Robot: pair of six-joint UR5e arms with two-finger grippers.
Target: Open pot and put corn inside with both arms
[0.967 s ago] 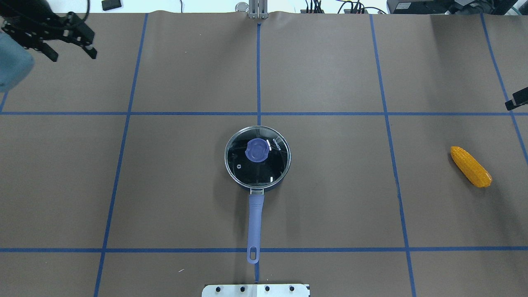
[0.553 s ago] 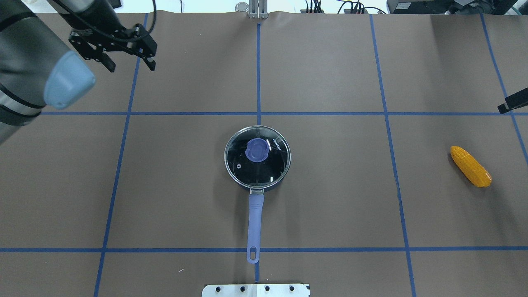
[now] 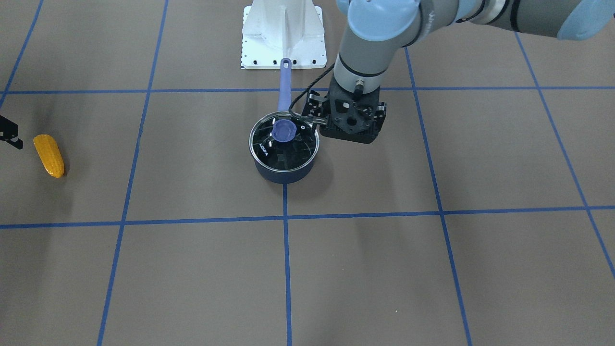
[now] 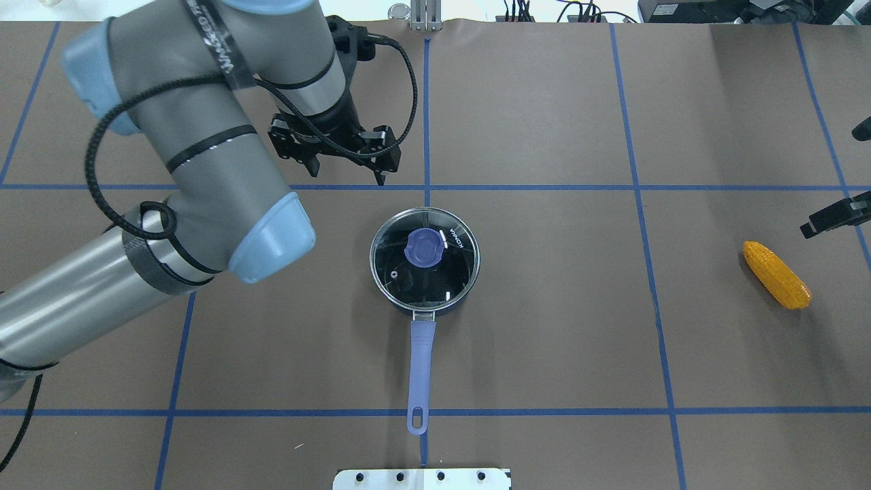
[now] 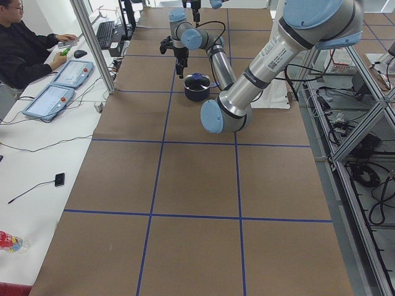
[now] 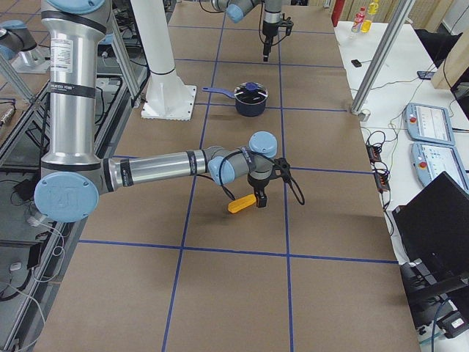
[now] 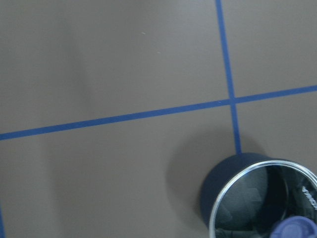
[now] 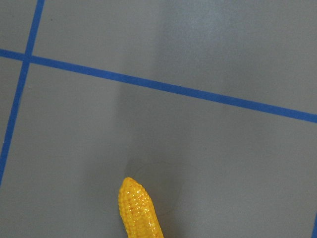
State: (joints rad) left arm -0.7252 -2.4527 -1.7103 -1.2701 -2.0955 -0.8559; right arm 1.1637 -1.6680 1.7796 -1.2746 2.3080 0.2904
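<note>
Next, the right gripper grabs the corn by its thicker end (image 3: 44, 144), leaving the corn's tapered tip (image 3: 56, 172) free to go into the pot.
The navy pot (image 4: 435, 309) stands mid-table with its glass lid (image 4: 408, 279) and blue knob (image 4: 423, 246) on it; its lavender handle (image 4: 420, 361) points toward the robot base. The pot also shows in the front view (image 3: 283, 174) and at the lower right of the left wrist view (image 7: 223, 188). My left gripper (image 4: 348, 171) is open and empty, hovering just beyond the pot and to its left. The yellow corn (image 4: 776, 274) lies at the far right, and in the right wrist view (image 8: 140, 210). My right gripper (image 4: 831, 182) is open, above and just beyond the corn.
The white robot base plate (image 4: 422, 478) sits at the near table edge behind the pot handle. Blue tape lines (image 4: 639, 187) grid the brown table. An operator (image 5: 24, 49) and control panels (image 5: 55, 92) sit beyond the table's far side.
My left arm has swung in from the far left corner to just beyond the pot. My right gripper has moved in toward the corn. The pot and corn have not moved.
</note>
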